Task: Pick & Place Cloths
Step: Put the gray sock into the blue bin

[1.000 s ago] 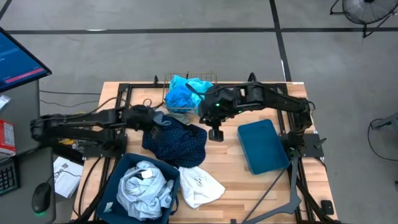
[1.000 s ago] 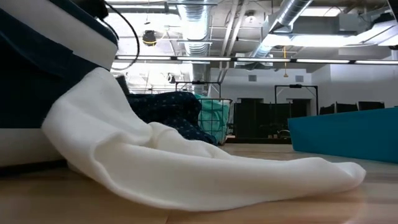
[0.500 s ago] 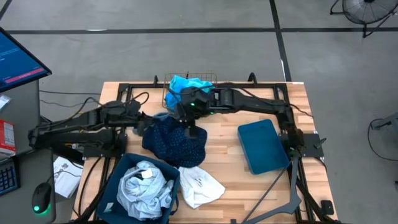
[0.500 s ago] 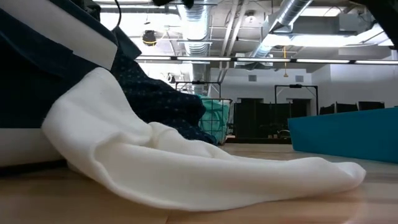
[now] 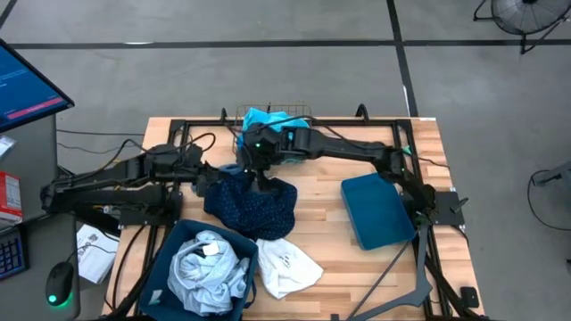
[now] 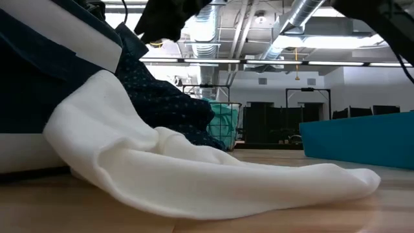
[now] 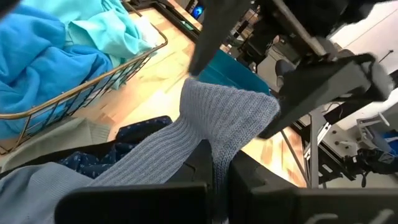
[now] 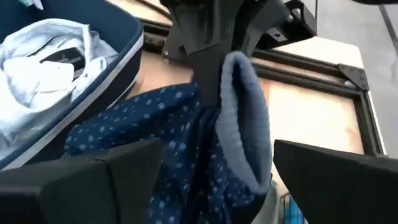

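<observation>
The grey-blue cloth needs to go in the flat teal bin, so I will next grab it by its ribbed fold (image 8: 245, 118) with my right gripper.
My left gripper (image 5: 212, 178) is shut on a grey-blue ribbed cloth (image 7: 224, 118), raised over the table's middle left. A navy dotted cloth (image 5: 254, 203) hangs beside the ribbed fold, its lower part heaped on the table. My right gripper (image 5: 259, 172) is open. Its fingers stand on either side of the ribbed fold (image 8: 245, 118) without clearly touching it. Turquoise and blue cloths (image 5: 268, 123) lie in the gold wire basket (image 5: 239, 143). A white cloth (image 5: 285, 266) lies on the table near the front. A pale grey cloth (image 5: 207, 266) fills the navy bin (image 5: 178, 234). My left gripper pinches a fold of the grey-blue ribbed cloth (image 7: 208, 146) between its two shut fingers. The fold stands out past the fingertips toward my right gripper. The rest of the cloth trails back under the gripper. The navy dotted cloth (image 8: 180, 149) hangs down beside it onto the table.
A flat teal bin (image 5: 376, 209) lies at the table's right. The gold basket stands at the far edge, just behind both grippers. In the low view the white cloth (image 6: 194, 175) and the teal bin's wall (image 6: 39, 84) fill the foreground.
My right gripper has swung from beside the teal bin toward the table's left, ending over the navy cloth at my left gripper. My left gripper has risen a little, drawing the left part of the navy dotted cloth up off the table while the rest stays heaped.
</observation>
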Robot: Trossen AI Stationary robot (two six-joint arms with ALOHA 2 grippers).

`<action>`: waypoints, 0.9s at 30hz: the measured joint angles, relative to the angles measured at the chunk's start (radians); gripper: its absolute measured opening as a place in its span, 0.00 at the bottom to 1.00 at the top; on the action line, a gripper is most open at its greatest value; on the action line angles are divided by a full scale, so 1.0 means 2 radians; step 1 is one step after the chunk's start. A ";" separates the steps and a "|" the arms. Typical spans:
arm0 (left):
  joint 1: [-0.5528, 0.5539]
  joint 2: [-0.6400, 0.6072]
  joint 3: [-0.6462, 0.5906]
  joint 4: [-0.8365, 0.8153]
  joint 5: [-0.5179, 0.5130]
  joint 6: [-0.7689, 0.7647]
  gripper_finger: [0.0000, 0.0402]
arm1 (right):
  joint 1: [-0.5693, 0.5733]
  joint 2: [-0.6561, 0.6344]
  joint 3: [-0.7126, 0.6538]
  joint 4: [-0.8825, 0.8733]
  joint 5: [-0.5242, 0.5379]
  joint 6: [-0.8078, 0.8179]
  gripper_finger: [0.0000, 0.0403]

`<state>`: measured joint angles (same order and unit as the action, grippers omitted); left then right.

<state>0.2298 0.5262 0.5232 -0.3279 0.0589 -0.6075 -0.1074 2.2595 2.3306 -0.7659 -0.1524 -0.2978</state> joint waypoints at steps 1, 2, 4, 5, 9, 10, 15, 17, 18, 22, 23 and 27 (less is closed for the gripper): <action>0.000 0.000 0.000 0.000 0.000 0.000 0.00 | -0.002 0.005 0.000 0.010 0.000 0.000 0.75; 0.000 0.000 0.000 0.000 0.000 0.000 0.00 | -0.003 0.009 0.000 0.016 -0.001 0.000 0.75; 0.000 0.000 0.000 0.000 0.000 0.000 0.00 | -0.007 0.012 0.000 0.021 -0.001 0.006 0.75; 0.000 0.000 0.000 0.001 0.000 0.000 0.00 | -0.010 0.012 0.000 0.024 -0.001 0.007 0.75; 0.000 0.000 0.000 0.001 0.005 0.002 0.00 | -0.017 0.010 0.001 0.035 -0.001 0.005 0.74; 0.000 0.000 0.000 0.001 0.007 0.002 0.00 | -0.019 0.010 0.001 0.035 -0.001 0.005 0.73; 0.000 0.000 0.000 0.004 0.009 0.002 0.00 | -0.027 0.006 0.001 0.042 -0.027 0.012 0.67; 0.000 0.000 0.000 0.005 0.009 0.002 0.00 | -0.027 0.009 0.001 0.048 -0.038 0.018 0.66; 0.000 0.000 0.000 0.005 0.009 0.002 0.00 | -0.027 0.011 0.001 0.051 -0.040 0.018 0.65; 0.000 0.000 0.000 0.007 0.009 0.002 0.00 | -0.025 0.019 0.000 0.050 -0.043 0.018 0.65; 0.000 0.000 0.000 0.007 0.009 0.002 0.00 | -0.025 0.019 0.000 0.049 -0.043 0.018 0.65; -0.001 0.000 0.000 0.008 0.009 0.002 0.00 | -0.026 0.029 0.000 0.055 -0.042 0.018 0.59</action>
<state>0.2288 0.5265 0.5232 -0.3126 0.0765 -0.6029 -0.1586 2.3172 2.3315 -0.6554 -0.2371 -0.2617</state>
